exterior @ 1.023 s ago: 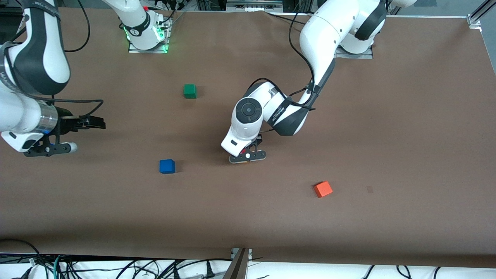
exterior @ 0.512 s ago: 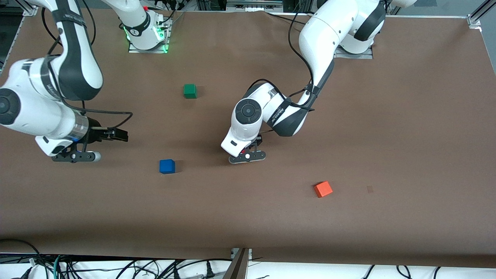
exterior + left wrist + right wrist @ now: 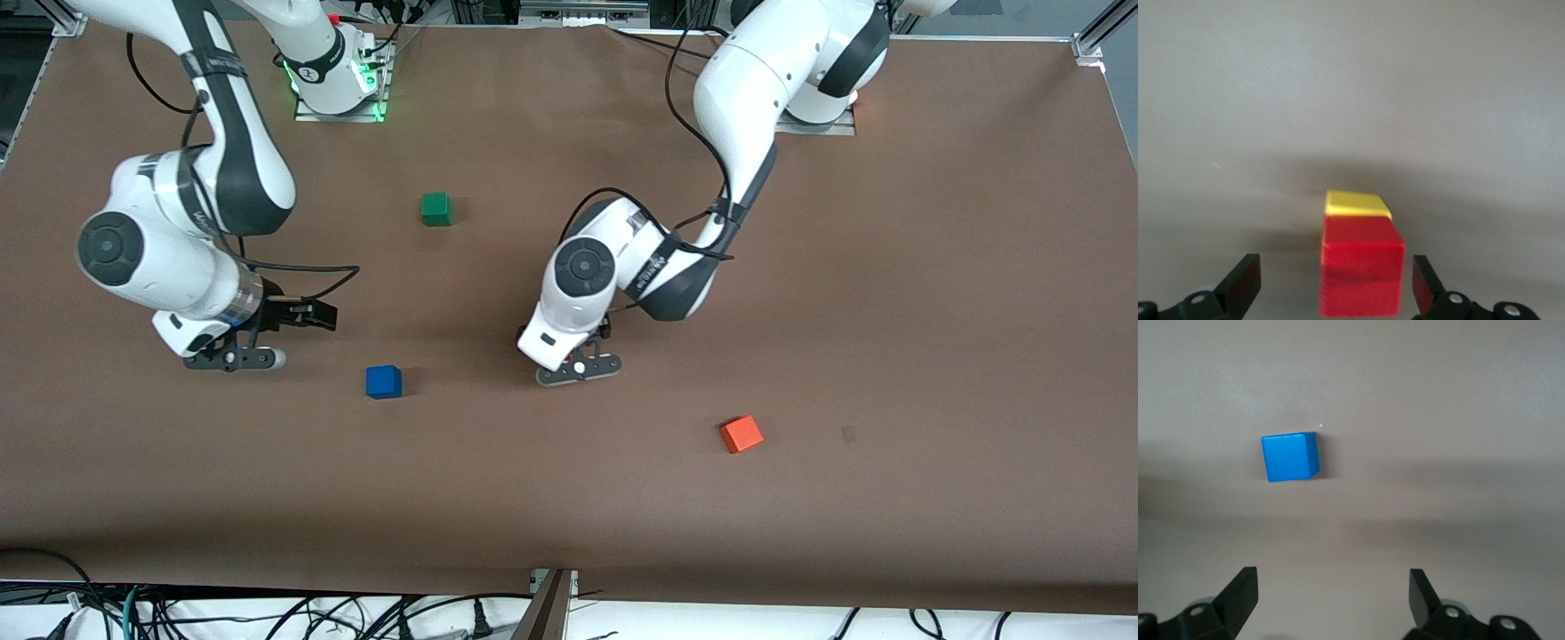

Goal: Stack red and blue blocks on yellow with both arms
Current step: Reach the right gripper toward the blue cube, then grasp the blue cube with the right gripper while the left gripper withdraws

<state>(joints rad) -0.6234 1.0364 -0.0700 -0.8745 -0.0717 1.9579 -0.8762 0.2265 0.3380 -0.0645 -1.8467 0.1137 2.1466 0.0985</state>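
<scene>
The blue block [image 3: 383,381] goes on the red and yellow blocks, so I will next grab it by its sides with my right gripper.
In the left wrist view the red block [image 3: 1361,273] sits on top of the yellow block [image 3: 1357,204]. My left gripper [image 3: 1331,270] is open, with one finger on each side of the red block and a gap on both sides. In the front view this stack is hidden under the left hand [image 3: 576,348] at mid-table. The blue block [image 3: 383,381] lies alone on the table and also shows in the right wrist view [image 3: 1291,456]. My right gripper [image 3: 236,347] is open and empty [image 3: 1331,583], above the table beside the blue block, toward the right arm's end.
A green cube [image 3: 436,209] lies nearer the robot bases. An orange cube [image 3: 741,434] lies nearer the front camera, toward the left arm's end. The brown table [image 3: 933,311] stretches wide around them.
The right arm has swung in from the table's end toward the blue block. The left hand has shifted slightly, toward the front camera.
</scene>
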